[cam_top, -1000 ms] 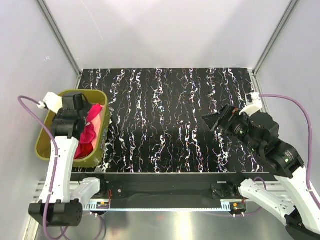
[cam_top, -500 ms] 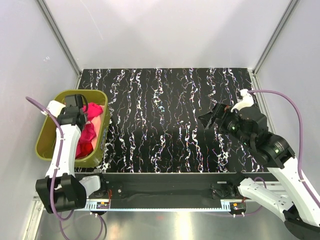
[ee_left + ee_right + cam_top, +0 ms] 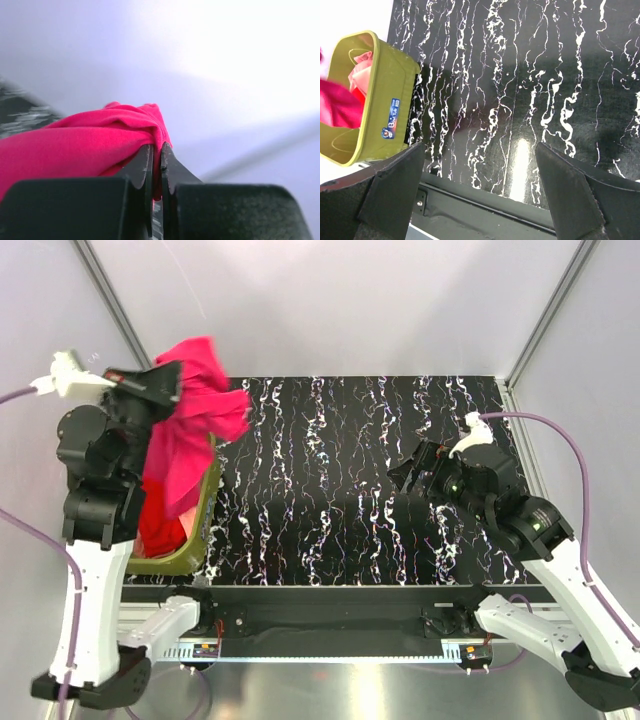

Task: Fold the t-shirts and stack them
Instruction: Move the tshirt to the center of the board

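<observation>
I will reach the magenta-pink t-shirt (image 3: pixel 190 430) with my right gripper and grab a loose edge (image 3: pixel 181 504) once it lies on the board. The rest of the t-shirt then stays free to spread for folding.
A bright magenta-pink t-shirt (image 3: pixel 190 430) hangs in the air above the olive-green tub (image 3: pixel 205 530), bunched and draping down into it. My left gripper (image 3: pixel 165 380) is raised high at the left and shut on a fold of that t-shirt (image 3: pixel 100 145). A red t-shirt (image 3: pixel 158 530) lies in the tub below it, and a pale salmon-pink t-shirt (image 3: pixel 360 75) shows in the tub in the right wrist view. My right gripper (image 3: pixel 405 472) hovers open over the right half of the black marbled table (image 3: pixel 330 500) with nothing between its fingers (image 3: pixel 390 190).
The tub (image 3: pixel 385 110) stands at the table's left edge beside the left wall. Grey walls and metal posts close in the back and sides. A metal rail (image 3: pixel 330 615) runs along the near edge between the arm bases.
My left gripper closed on the magenta-pink t-shirt in the tub and lifted it high above the tub. The right arm shifted slightly left and stayed open.
</observation>
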{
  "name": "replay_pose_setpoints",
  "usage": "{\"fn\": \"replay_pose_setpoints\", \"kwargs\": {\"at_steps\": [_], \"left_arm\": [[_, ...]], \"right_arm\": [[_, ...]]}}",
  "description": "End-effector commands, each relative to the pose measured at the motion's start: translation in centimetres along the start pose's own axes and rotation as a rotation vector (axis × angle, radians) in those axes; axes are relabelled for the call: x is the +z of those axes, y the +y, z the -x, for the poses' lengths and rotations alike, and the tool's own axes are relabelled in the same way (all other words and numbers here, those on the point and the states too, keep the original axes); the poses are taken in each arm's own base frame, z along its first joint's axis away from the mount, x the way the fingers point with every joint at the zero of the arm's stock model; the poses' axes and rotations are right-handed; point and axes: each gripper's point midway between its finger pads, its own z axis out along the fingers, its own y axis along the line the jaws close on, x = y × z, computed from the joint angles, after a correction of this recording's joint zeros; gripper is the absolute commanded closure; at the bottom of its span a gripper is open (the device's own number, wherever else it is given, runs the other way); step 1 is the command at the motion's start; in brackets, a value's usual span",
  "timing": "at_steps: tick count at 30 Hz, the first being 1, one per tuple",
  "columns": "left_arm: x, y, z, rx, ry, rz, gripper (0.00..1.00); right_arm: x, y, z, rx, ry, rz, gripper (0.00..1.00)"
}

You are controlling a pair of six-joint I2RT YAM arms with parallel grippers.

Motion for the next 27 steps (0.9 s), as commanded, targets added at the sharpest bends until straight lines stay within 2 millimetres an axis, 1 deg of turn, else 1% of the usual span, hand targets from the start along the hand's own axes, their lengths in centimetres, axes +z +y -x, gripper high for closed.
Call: {"fn": "replay_pose_setpoints", "kwargs": {"at_steps": [1,2,3,4,5,6,7,8,9,10,11,12,13,14,15,16,17,18,19,20,21,22,23,24,25,26,27], "left_arm": [[-1.3,-10.5,-4.1,-0.024,0.199,-0.465,1.0],[-1.8,-12.0,-5.2,-0.016,0.238,-0.53,1.0],[-1.4,-13.0,-7.4,0.0,0.298,-0.571,1.0],[-3.2,-15.2,-9.4,0.031,0.377,-0.67,1.0],[-3.5,-15.6,-11.2,0.045,0.43,-0.699,1.0],[-3.6,-15.5,-14.4,0.058,0.52,-0.708,1.0],[-3.6,-14.8,-16.3,0.088,0.562,-0.707,1.0],[-3.1,-13.8,-18.3,0.099,0.608,-0.676,1.0],[-2.7,-11.4,-21.3,0.108,0.673,-0.618,1.0],[-2.6,-10.1,-23.0,0.108,0.712,-0.592,0.96],[-2.1,-8.5,-25.2,0.12,0.752,-0.561,0.85],[-2.1,-6.0,-28.2,0.138,0.815,-0.512,0.81],[-2.2,-4.6,-29.9,0.164,0.859,-0.499,0.77],[-2.3,-1.9,-33.1,0.186,0.959,-0.431,0.58],[-2.9,-0.7,-34.5,0.197,1.027,-0.41,0.51],[-3.0,0.6,-35.4,0.231,1.064,-0.377,0.44],[-3.6,2.1,-35.8,0.253,1.101,-0.328,0.41],[-3.6,4.0,-36.0,0.291,1.083,-0.267,0.33],[-3.6,5.1,-35.6,0.312,1.059,-0.221,0.27],[-4.3,6.8,-35.0,0.338,1.041,-0.16,0.21],[-3.8,8.1,-34.3,0.366,0.991,-0.091,0.14],[-4.0,9.0,-34.1,0.383,0.983,-0.057,0.13],[-4.6,10.6,-34.1,0.411,0.999,-0.007,0.12],[-4.8,11.7,-34.2,0.441,1.004,0.026,0.12],[-5.2,12.5,-34.4,0.457,1.021,0.05,0.12],[-5.9,14.2,-35.1,0.477,1.062,0.1,0.13],[-6.2,15.2,-35.5,0.48,1.076,0.135,0.14]], "right_arm": [[-1.0,1.3,1.6,0.046,-0.058,0.047,0.0],[-1.1,1.1,1.5,0.049,-0.062,0.041,0.0],[-1.1,0.9,1.4,0.051,-0.062,0.034,0.0],[-1.0,0.5,1.4,0.062,-0.071,0.015,0.0],[-1.2,0.2,1.6,0.069,-0.082,0.006,0.0],[-1.3,-0.4,1.5,0.072,-0.086,-0.021,0.0],[-1.5,-0.5,1.5,0.085,-0.093,-0.027,0.0],[-1.6,-0.8,1.5,0.087,-0.095,-0.037,0.0],[-1.7,-1.1,1.5,0.09,-0.098,-0.053,0.0],[-1.8,-1.3,1.4,0.095,-0.097,-0.06,0.0],[-2.0,-1.5,1.3,0.095,-0.094,-0.069,0.0],[-1.9,-1.8,1.2,0.099,-0.098,-0.076,0.0],[-2.0,-1.8,1.1,0.102,-0.099,-0.077,0.0],[-2.0,-1.9,1.2,0.104,-0.105,-0.075,0.0],[-1.8,-2.2,1.0,0.101,-0.107,-0.086,0.0],[-1.6,-2.4,0.9,0.1,-0.11,-0.094,0.0],[-1.5,-2.8,0.7,0.097,-0.106,-0.112,0.0],[-1.1,-3.5,0.7,0.101,-0.115,-0.153,0.0],[-0.8,-4.1,0.6,0.101,-0.116,-0.18,0.0],[-0.5,-4.5,0.6,0.101,-0.122,-0.204,0.0],[0.2,-5.3,0.3,0.098,-0.128,-0.245,0.0],[1.3,-5.6,-0.1,0.091,-0.114,-0.269,0.0],[2.2,-5.7,-0.1,0.092,-0.12,-0.271,0.0],[3.0,-5.6,-0.3,0.098,-0.107,-0.272,0.0],[4.7,-5.8,-1.0,0.095,-0.07,-0.293,0.0],[5.9,-5.6,-1.3,0.117,-0.047,-0.269,0.05],[7.5,-6.1,-2.3,0.119,0.002,-0.285,0.09]]}}
